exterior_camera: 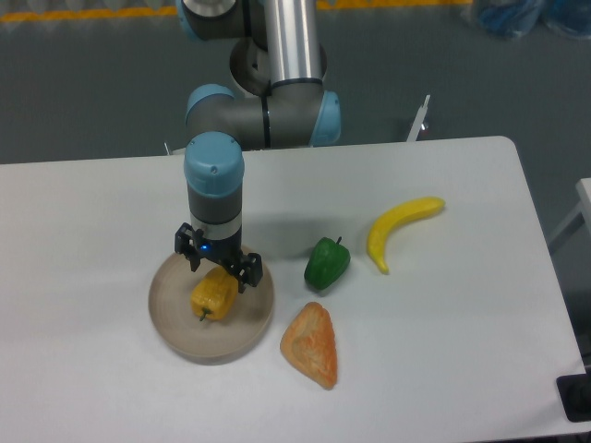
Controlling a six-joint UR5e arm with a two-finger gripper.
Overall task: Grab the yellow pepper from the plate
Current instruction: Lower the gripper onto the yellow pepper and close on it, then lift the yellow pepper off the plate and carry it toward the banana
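Observation:
The robot's gripper next needs to grab the pepper by its end [222,279] opposite the stem, to pick the yellow pepper from the plate [185,332].
The yellow pepper [211,294] lies on the round beige plate [185,332] at the table's front left, its dark stem toward the front. My gripper [219,269] hangs straight over the pepper's far end, open, one finger on each side of the top of the pepper. The fingers do not appear to press on it. The arm's wrist hides the back edge of the plate.
A green pepper [327,262] sits just right of the plate. An orange triangular pastry-like piece [313,344] lies in front of it. A yellow banana [399,229] lies farther right. The table's right edge runs down past the banana.

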